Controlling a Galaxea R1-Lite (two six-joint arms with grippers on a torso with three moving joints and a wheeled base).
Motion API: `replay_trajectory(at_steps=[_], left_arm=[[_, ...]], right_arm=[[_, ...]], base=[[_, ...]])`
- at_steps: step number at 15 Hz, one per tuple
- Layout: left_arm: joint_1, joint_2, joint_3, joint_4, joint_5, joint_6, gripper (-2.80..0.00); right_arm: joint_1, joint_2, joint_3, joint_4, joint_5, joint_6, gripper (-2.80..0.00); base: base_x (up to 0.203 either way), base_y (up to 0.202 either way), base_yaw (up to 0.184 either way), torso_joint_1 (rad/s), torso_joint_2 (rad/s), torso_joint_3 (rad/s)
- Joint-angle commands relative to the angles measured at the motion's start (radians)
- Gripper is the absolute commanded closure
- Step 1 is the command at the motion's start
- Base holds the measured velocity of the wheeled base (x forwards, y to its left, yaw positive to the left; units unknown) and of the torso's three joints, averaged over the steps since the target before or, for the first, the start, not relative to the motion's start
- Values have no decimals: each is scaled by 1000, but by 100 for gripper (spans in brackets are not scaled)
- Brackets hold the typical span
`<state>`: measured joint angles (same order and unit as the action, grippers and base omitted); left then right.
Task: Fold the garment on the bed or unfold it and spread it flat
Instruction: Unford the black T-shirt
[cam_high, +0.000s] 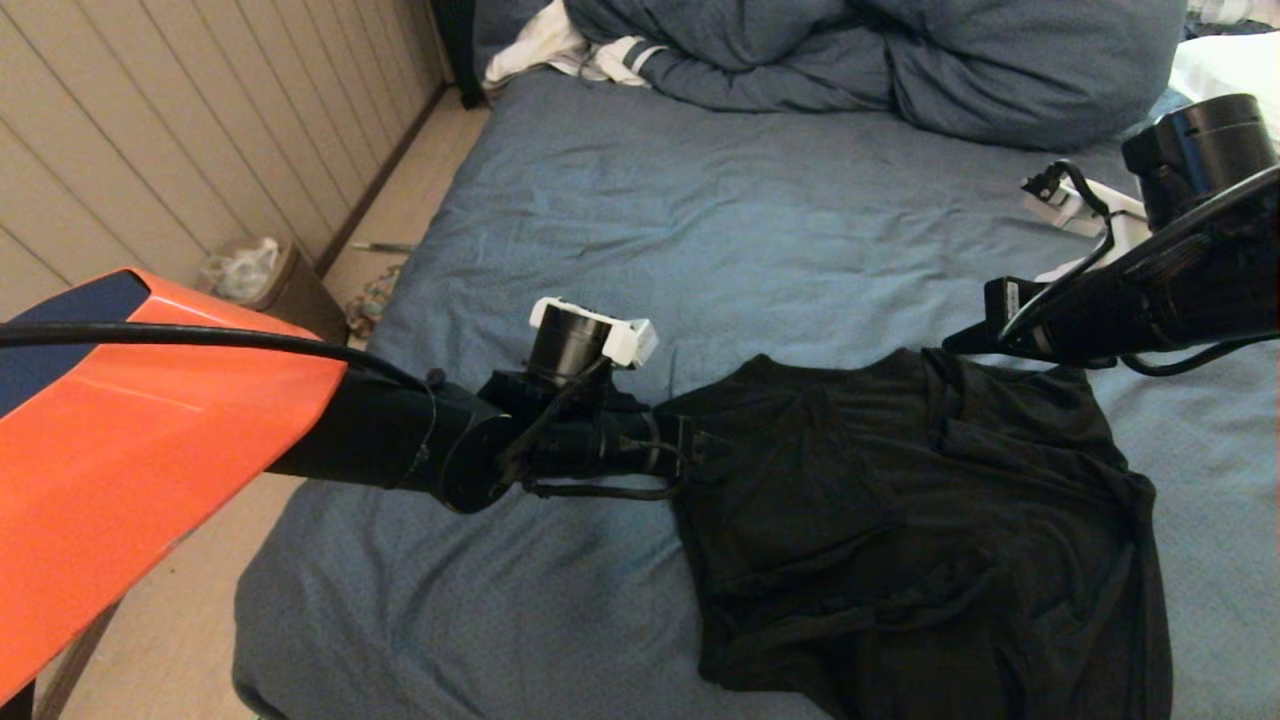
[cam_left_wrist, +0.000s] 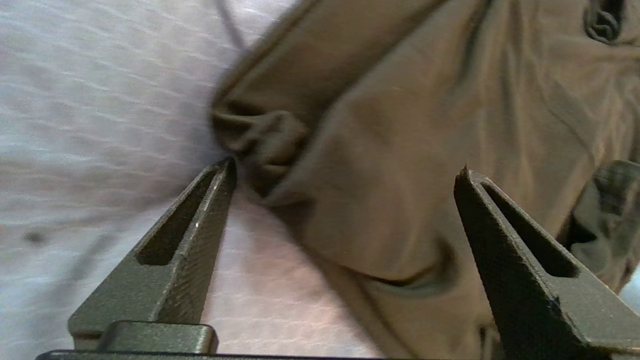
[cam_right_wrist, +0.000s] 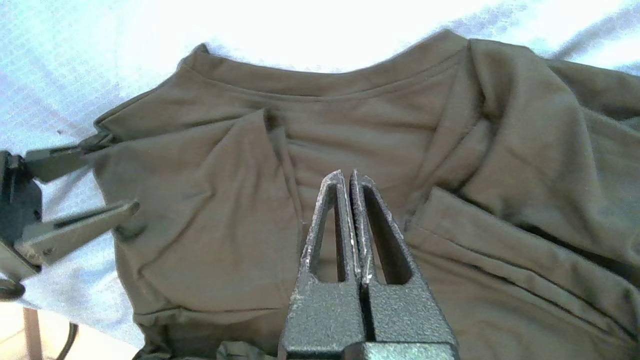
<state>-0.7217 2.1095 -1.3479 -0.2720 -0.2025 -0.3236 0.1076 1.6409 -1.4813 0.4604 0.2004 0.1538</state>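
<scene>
The left gripper takes hold of the black T-shirt by its bunched corner (cam_high: 687, 403) next, to spread the shirt flat across the blue sheet (cam_high: 504, 576).
The garment (cam_high: 900, 520), a black T-shirt, lies crumpled and partly folded over itself on the bed (cam_high: 700, 200), at the near right of the blue sheet. Its plain black side faces up and no print shows. My left gripper (cam_high: 700, 450) is at the shirt's left edge, open wide. A bunched fold of the garment (cam_left_wrist: 425, 125) lies loose between the fingers (cam_left_wrist: 200, 225) of that left gripper (cam_left_wrist: 346, 167). My right gripper (cam_right_wrist: 345, 172) hovers shut and empty over the garment (cam_right_wrist: 225, 225) near its collar. The left gripper (cam_right_wrist: 120, 172) also shows there, spread at the shirt's edge.
A bulky blue-grey duvet (cam_high: 900, 60) is heaped at the bed's far end. A white striped cloth (cam_high: 560, 50) lies beside it and a white pillow (cam_high: 1230, 60) at far right. The bed's left edge drops to the floor, where a small bin (cam_high: 245, 270) stands by the wall.
</scene>
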Motion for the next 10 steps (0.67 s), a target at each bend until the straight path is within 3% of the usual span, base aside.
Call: replay_trajectory(at_steps=[1,2,6,10], left_arm=[[-24,9,-8,-5,-4,-8,-280],[-27,9,-8,-11,-5,-8,0],[-28,-16,24,-29,-8,-23,0],[-28,-45,56,-29,-58,-23,0]], right_arm=[[-16,2,1,3,5,1,0],[-21,2,1,3,14,1,0],[-34,2,1,3,27,1,0],[-32,4,1,3,28,1,0]], base=[[0,0,0,0,0,0],[0,0,0,0,0,0],[0,0,0,0,0,0],[0,0,0,0,0,0]])
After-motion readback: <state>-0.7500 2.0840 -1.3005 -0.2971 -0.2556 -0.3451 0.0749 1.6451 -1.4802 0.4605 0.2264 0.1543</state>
